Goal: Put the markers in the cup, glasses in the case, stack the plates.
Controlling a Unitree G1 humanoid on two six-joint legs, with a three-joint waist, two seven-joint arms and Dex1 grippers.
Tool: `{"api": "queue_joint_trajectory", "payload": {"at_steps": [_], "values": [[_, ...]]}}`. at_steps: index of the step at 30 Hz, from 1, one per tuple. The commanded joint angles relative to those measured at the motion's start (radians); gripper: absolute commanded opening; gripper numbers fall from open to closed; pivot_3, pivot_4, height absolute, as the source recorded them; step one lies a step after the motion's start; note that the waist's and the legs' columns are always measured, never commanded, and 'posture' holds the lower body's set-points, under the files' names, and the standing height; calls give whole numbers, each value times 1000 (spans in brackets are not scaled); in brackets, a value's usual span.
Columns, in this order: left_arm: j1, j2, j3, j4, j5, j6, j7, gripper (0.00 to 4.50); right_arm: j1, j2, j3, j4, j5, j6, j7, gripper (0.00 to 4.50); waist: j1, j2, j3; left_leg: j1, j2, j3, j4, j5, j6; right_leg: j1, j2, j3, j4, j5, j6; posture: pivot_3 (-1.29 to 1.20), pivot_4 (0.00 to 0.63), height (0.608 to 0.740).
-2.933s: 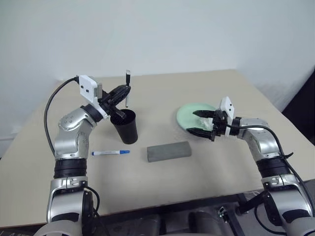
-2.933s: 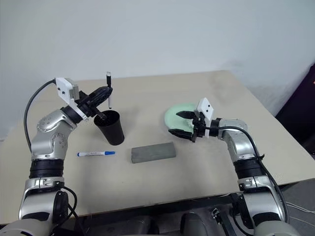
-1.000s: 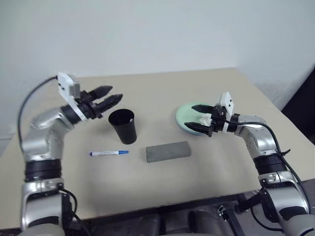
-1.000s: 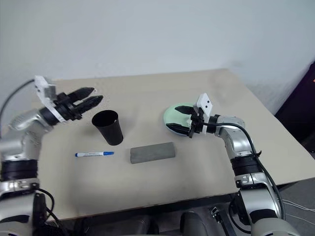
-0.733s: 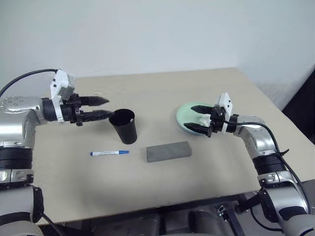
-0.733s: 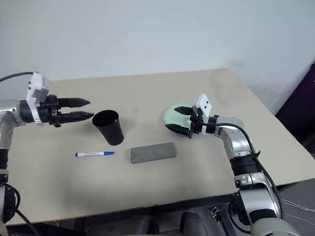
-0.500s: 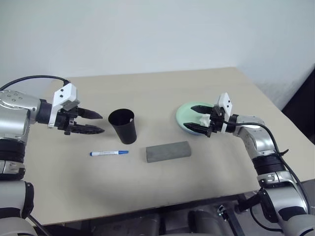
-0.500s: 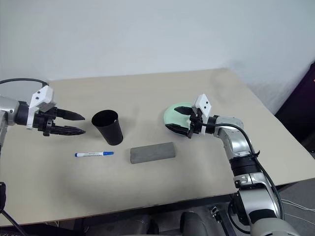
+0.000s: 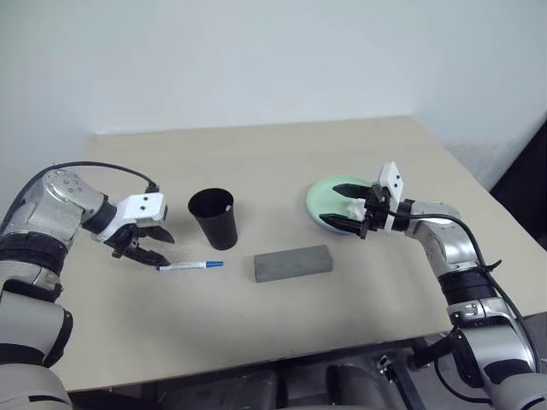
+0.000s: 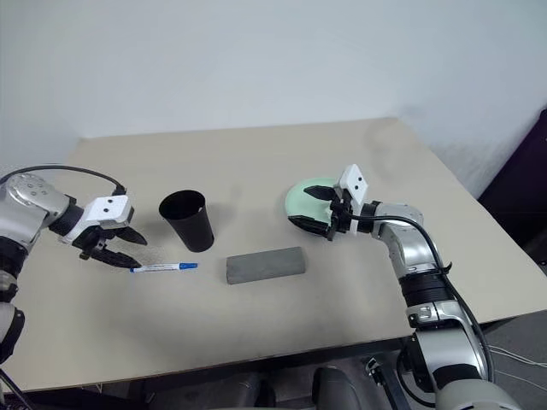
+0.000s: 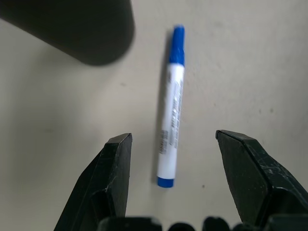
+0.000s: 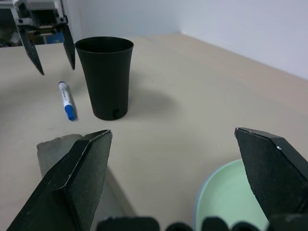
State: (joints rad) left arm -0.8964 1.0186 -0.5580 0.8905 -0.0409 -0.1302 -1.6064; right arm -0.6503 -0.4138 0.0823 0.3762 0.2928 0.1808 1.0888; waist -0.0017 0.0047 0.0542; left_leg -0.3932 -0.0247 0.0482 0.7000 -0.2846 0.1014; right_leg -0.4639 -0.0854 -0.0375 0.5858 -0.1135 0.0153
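Observation:
The white marker (image 9: 190,266) (image 11: 171,115) is still out of reach of my left gripper's fingers, which are above the table, so they would miss if I closed now. My left gripper should move down about 4 cm toward the marker first, then close on it.
A white marker (image 9: 190,266) with blue cap and blue end lies flat on the table, left of the grey case (image 9: 292,262). My left gripper (image 9: 168,253) points down over the marker's left end, open and empty; the marker (image 11: 171,115) lies below the gap between its two fingers. The black cup (image 9: 214,218) stands upright just behind the marker, its inside dark. A pale green plate (image 9: 323,201) sits at the right with a light blue edge (image 12: 197,209) under it. My right gripper (image 9: 330,203) hovers open over that plate. The glasses are out of view.
A crumpled white tissue (image 9: 353,207) lies on the green plate beside the right gripper's fingers. The beige table (image 9: 282,154) has bare room behind the cup and in front of the case. A white wall stands behind its far edge.
The left arm, which was open and empty near the cup earlier, still stands empty; it swung down and left from the cup's rim and tipped its fingers over the lying marker. The right arm stayed still.

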Motion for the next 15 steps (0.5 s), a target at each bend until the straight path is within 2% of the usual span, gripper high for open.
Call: {"api": "queue_joint_trajectory", "payload": {"at_steps": [1,15], "values": [[-45,-9,-29,50,30,-46,-8,2907,-14,-12,-18,-26,5,-9,4,4439,0,0,0,0,0,0,0,0,0,0,0,0,0,0,0,0,0,740],[-83,-135,-29,229,159,-128,-8,2907,-18,-17,-18,-30,6,0,6,4439,0,-1,0,-1,0,0,4,0,2,1,0,0,1,0,0,0,0,740]]}}
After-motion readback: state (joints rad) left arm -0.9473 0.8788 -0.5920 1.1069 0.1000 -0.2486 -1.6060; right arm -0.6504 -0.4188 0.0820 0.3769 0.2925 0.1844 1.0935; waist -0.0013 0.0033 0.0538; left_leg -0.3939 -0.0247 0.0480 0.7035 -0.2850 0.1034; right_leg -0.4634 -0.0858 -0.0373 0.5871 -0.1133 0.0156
